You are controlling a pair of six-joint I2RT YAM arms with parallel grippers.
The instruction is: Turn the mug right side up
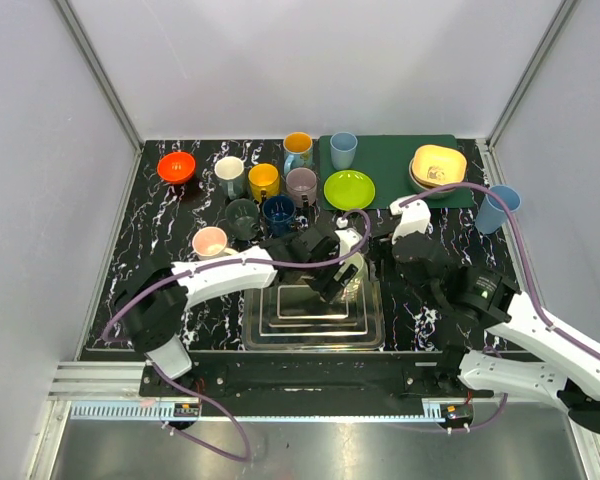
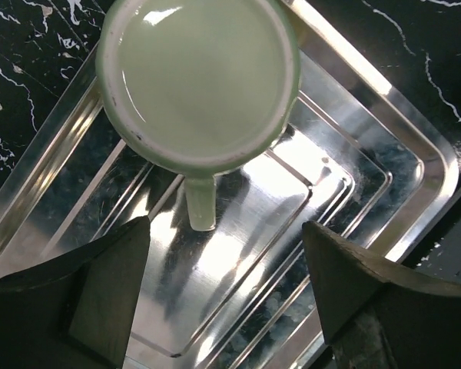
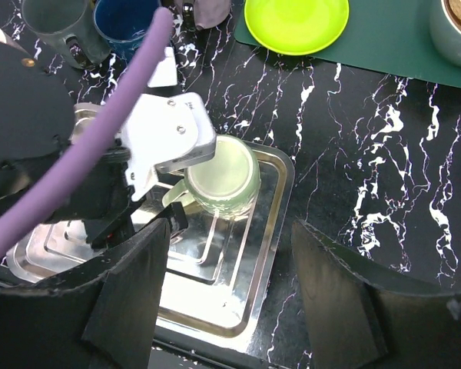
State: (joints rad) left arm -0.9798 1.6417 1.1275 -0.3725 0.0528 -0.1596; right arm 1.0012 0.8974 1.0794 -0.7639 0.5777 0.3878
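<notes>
My left gripper should next grab the upside-down mug by its handle (image 2: pixel 201 206), so the mug's rim side stays free for handover and turning right side up.
A pale green mug (image 2: pixel 198 81) stands upside down, base up, in the far right corner of a steel tray (image 2: pixel 415 154). Its handle (image 2: pixel 200 203) points toward my left gripper (image 2: pixel 224 247), which is open and empty just short of the handle, above the tray floor. In the top view the mug (image 1: pixel 353 268) sits beside the left gripper (image 1: pixel 332 281). My right gripper (image 3: pixel 230 231) is open and empty, held high above the tray's right rim (image 3: pixel 280 231), with the mug (image 3: pixel 223 177) ahead of it.
Several upright mugs (image 1: pixel 263 180) stand behind the tray (image 1: pixel 310 338), with a pink cup (image 1: pixel 210 241) at left and a red bowl (image 1: pixel 177 166). A green mat (image 1: pixel 395 160) holds a lime plate (image 1: pixel 349 189), a blue cup (image 1: pixel 343 150) and stacked bowls (image 1: pixel 438 165). A blue cup (image 1: pixel 498 208) stands far right.
</notes>
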